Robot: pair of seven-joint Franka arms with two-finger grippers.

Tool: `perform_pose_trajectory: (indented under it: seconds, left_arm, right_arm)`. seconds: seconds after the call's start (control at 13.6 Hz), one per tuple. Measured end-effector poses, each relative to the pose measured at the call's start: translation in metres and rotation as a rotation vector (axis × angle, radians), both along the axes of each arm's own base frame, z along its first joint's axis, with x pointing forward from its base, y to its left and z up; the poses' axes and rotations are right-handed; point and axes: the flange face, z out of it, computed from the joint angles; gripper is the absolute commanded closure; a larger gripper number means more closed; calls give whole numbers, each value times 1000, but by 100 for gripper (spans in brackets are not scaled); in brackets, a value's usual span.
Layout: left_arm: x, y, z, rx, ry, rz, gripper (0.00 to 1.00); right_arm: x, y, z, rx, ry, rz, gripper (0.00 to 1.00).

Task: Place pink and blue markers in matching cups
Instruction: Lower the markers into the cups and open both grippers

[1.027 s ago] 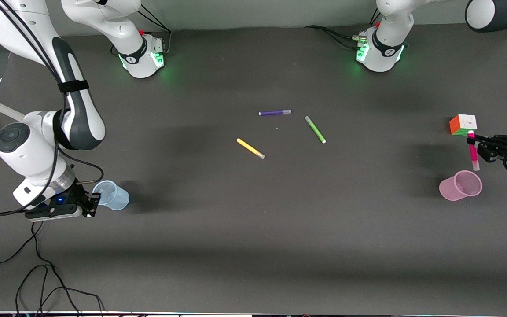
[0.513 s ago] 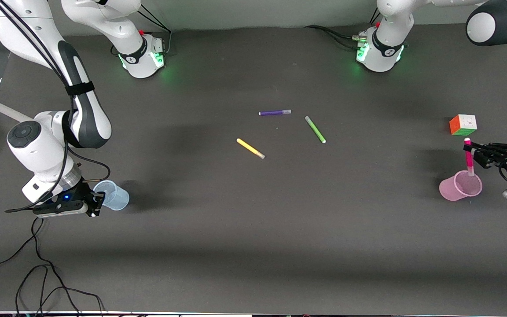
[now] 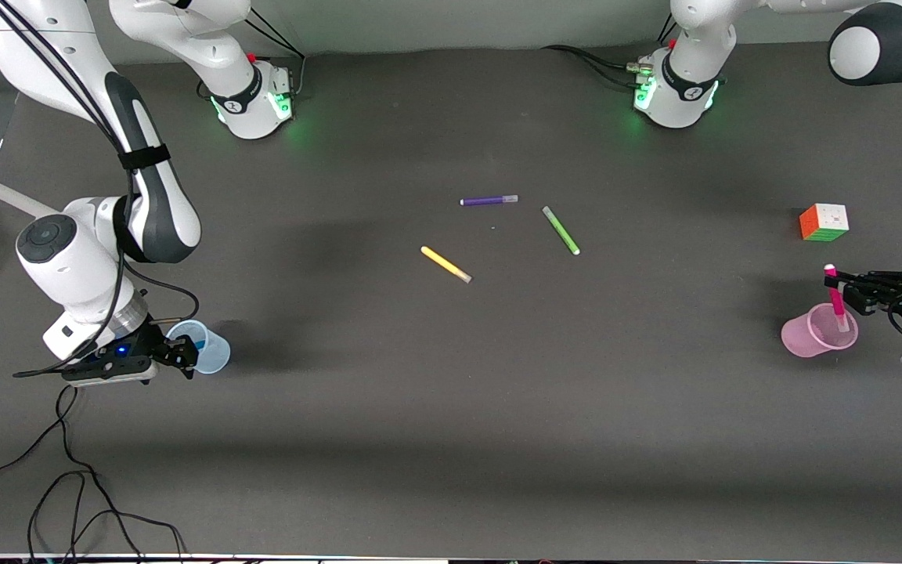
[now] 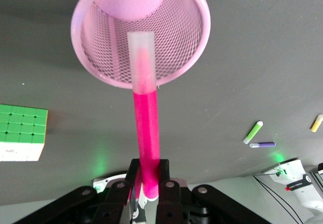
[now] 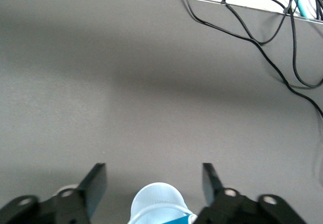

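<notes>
The pink marker's pale cap is inside the pale pink cup's rim. My left gripper should open now, and the marker would stand in the cup.
The pink marker (image 3: 835, 294) stands nearly upright in my left gripper (image 3: 833, 276), which is shut on its upper end. Its pale cap end is down inside the pale pink cup (image 3: 815, 335), at the left arm's end of the table. The left wrist view shows the marker (image 4: 146, 133) running from the gripper (image 4: 147, 176) into the cup (image 4: 176, 57). My right gripper (image 3: 182, 359) is open just above the pale blue cup (image 3: 212, 354), at the right arm's end. A bit of the blue marker (image 3: 199, 342) shows inside this cup. In the right wrist view the cup (image 5: 156, 199) sits between the spread fingers (image 5: 93, 186).
A purple marker (image 3: 488, 200), a green marker (image 3: 561, 230) and a yellow marker (image 3: 445, 265) lie mid-table. A colour cube (image 3: 824, 222) sits farther from the front camera than the pink cup. Cables (image 3: 67, 486) trail off the table edge near the right arm.
My left gripper has lowered the pink marker until its cap end is inside the pink cup. My right gripper has shifted slightly toward the blue cup, where a bit of blue now shows.
</notes>
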Motion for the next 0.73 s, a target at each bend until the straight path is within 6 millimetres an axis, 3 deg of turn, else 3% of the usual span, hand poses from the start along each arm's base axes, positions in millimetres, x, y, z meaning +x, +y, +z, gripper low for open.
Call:
perform_pose_trajectory:
  seconds: [0.22,0.29,0.37,0.44,0.51,0.59,0.73]
  left_arm:
    - [1,-1,-8,-6,-1,-4,100]
    - [1,-1,-8,-7,-1,-5,93]
    - [1,-1,-9,-8,-1,-5,80]
    - [1,-2,-9,-9,-2,-6,53]
    - [1,-2,-9,-9,-2,-7,37]
    - [2,-2,-9,-10,-2,-7,0]
    - [2,-3,-9,-11,-2,-8,0]
  right_arm:
    - [3,15,18,10,40,15,0]
    - [6,16,31,11,71,13,0]
    - [10,17,47,13,103,3,0]
    - [13,18,64,18,134,-14,0]
    - [15,23,82,23,164,-24,0]
    - [17,31,101,27,192,-28,0]
    - [18,40,135,29,236,-30,0]
